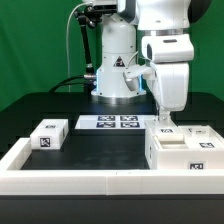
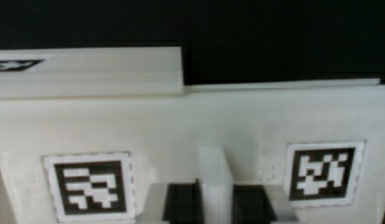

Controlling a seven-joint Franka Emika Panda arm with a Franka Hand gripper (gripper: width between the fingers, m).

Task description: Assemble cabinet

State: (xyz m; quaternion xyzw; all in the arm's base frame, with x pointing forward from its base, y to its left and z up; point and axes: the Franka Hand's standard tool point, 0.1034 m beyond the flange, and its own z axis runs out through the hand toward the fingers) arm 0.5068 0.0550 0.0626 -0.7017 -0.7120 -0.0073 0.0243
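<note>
I should move the white tagged panel toward its seat with my gripper before releasing it, as it stands crooked above the cabinet body (image 1: 186, 152), short of that seat.
The large white cabinet body (image 1: 186, 152) stands at the exterior view's right, with a tag on its front face. My gripper (image 1: 165, 122) comes straight down onto its top near the back left corner. In the wrist view the dark fingers (image 2: 185, 205) stand close together, and a thin white upright edge of a cabinet part (image 2: 221, 190) sits between them. My gripper (image 2: 221, 203) is shut on that edge. Two tags (image 2: 91, 186) lie on the white face on either side. A small white tagged block (image 1: 48, 135) rests apart at the exterior view's left.
The marker board (image 1: 108, 122) lies in front of the robot base. A long white rail (image 1: 70, 181) runs along the front and up the left side. Another white tagged piece (image 1: 198, 133) sits on the cabinet body to the right of the gripper in the exterior view. A white slab (image 2: 100, 70) shows beyond the body.
</note>
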